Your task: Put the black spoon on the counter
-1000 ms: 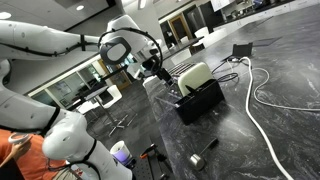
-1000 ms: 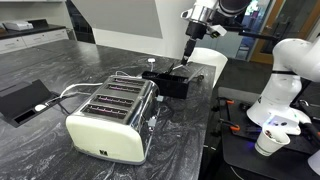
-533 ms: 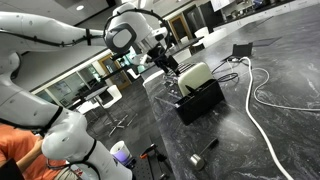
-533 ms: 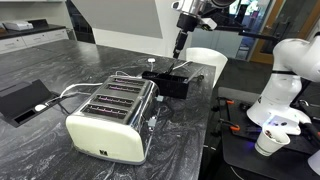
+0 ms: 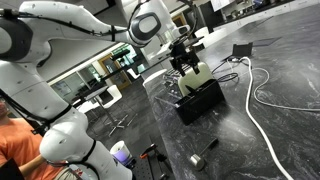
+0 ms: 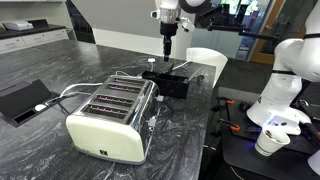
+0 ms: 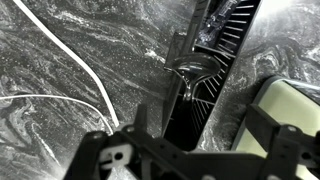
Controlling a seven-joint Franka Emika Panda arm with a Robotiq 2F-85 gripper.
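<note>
My gripper grabs the black spoon point(image 6: 170, 69) by its exposed bowl end next, since the handle is down inside the black caddy.
The black spoon point(image 6: 170, 69) seems to stand in an open black box point(image 6: 176, 82), with its bowl end sticking up and its handle down inside the box; the handle is thin and hard to make out. My gripper point(image 6: 166, 42) hangs open a little above that end. In an exterior view the gripper point(image 5: 183, 62) is over the black box point(image 5: 198, 101). The wrist view looks down past the open gripper point(image 7: 205, 118) into the box point(image 7: 205, 75), which holds a wire rack. Dark veined counter point(image 7: 70, 60) lies around it.
A cream toaster point(image 6: 110, 116) stands close beside the box. A white cable point(image 5: 255, 95) loops over the counter. A shorter utensil with a silvery tip point(image 5: 205, 152) lies near the counter edge. A white bin point(image 6: 207, 60) and the base point(image 6: 285, 90) of my own arm stand beyond the counter.
The gripper has travelled sideways over the box toward its toaster-side end and stayed open. Nothing on the counter has moved.
</note>
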